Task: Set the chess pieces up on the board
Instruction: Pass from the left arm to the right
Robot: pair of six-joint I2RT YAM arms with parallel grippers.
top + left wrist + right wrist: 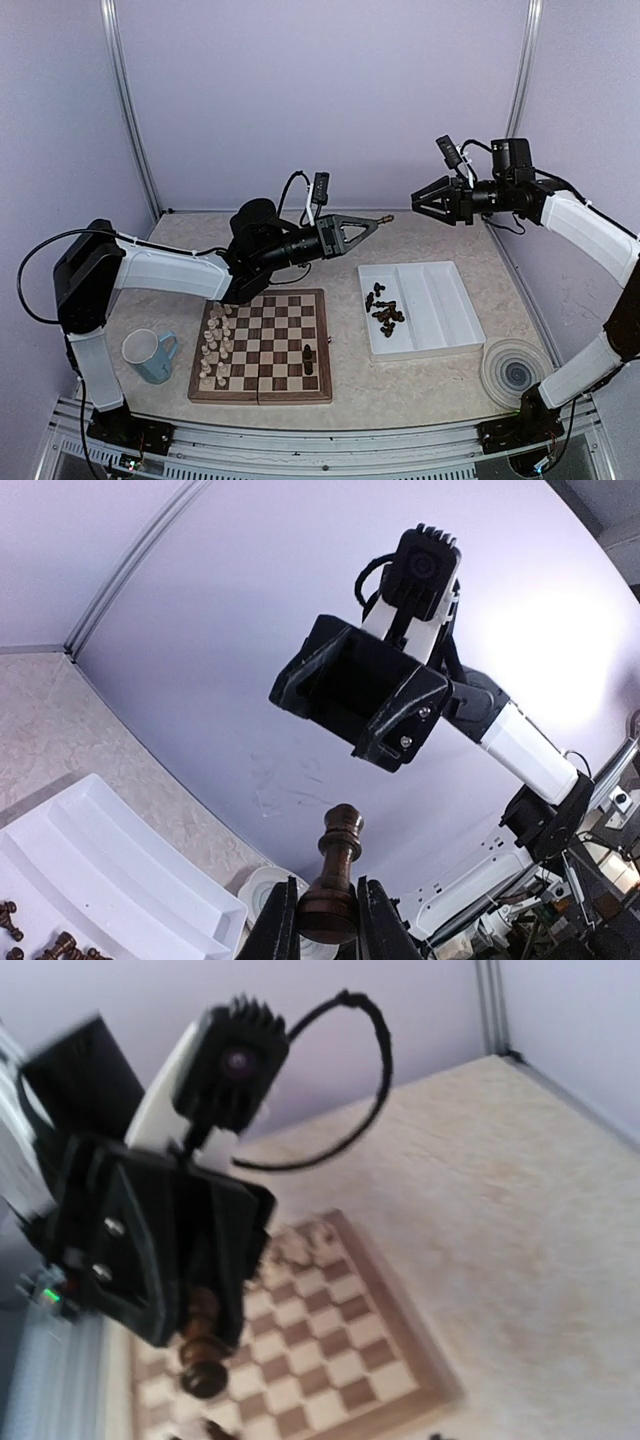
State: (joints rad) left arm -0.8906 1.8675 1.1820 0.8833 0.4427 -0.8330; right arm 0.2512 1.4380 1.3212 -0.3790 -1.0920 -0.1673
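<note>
The robot's right gripper needs to grab the held dark chess piece by its head (386,219) next, so that the piece's base stays free to stand on a square.
My left gripper (372,222) is raised above the far edge of the board (285,388) and is shut on the base of a dark brown chess piece (384,217), which points right. In the left wrist view its fingers (283,920) clamp the piece (341,845). My right gripper (424,198) hangs open and empty in the air, facing that piece a short gap away; it also shows in the left wrist view (365,695). The blurred right wrist view shows the held piece (200,1358) over the board (340,1330). Two dark pieces (308,358) stand on the board. Several more (385,310) lie in the tray.
Cream pieces (215,345) fill the board's left columns. A white ridged tray (440,300) sits right of the board. A light blue mug (150,355) stands left of it. A tape roll (515,370) lies at the front right.
</note>
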